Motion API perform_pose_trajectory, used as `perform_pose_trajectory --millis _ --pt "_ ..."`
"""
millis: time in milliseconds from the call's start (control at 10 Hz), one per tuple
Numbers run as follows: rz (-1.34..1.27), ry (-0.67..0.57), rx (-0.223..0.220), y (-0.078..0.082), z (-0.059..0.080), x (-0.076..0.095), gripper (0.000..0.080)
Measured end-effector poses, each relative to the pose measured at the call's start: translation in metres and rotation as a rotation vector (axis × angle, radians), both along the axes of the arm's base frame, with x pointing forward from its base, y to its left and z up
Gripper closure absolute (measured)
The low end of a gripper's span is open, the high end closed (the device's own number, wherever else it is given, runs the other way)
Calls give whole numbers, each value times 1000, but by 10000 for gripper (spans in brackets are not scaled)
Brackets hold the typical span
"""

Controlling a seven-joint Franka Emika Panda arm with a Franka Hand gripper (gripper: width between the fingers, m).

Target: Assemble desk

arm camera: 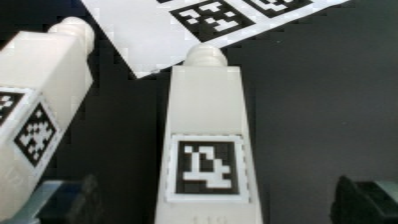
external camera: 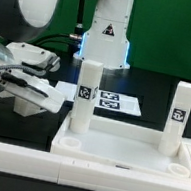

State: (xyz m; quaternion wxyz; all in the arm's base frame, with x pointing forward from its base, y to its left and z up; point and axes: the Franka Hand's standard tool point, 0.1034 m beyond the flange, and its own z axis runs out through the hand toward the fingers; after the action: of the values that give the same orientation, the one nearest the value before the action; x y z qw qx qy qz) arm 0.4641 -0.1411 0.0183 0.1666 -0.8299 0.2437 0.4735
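Note:
My gripper should close on the leg now, because its fingers are low beside the leg's tagged part (arm camera: 208,168).
The desk's white panel (external camera: 124,154) lies at the front with two legs (external camera: 85,97) (external camera: 178,116) standing upright on it. My gripper (external camera: 45,95) reaches in from the exterior view's left, low over the black table. In the wrist view a third tagged white leg (arm camera: 210,130) lies lengthwise between my dark fingertips (arm camera: 365,198), its narrow end pointing at the marker board (arm camera: 214,25). My gripper (arm camera: 214,200) is open, with a gap on each side of that leg. Another tagged leg (arm camera: 39,110) lies beside it.
The marker board (external camera: 115,102) lies behind the panel. The white robot pedestal (external camera: 106,35) with a triangle sticker stands at the back, and cables trail at the back left. The arm's body fills the exterior view's upper left.

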Motion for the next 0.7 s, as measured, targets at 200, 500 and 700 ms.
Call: perform_pose_trajectory --millis 200,500,700 --pt "4 -6 -6 1 -4 1 178" --pt "3 -6 -6 0 -4 0 448" --pt "3 -6 -6 0 -4 0 516"
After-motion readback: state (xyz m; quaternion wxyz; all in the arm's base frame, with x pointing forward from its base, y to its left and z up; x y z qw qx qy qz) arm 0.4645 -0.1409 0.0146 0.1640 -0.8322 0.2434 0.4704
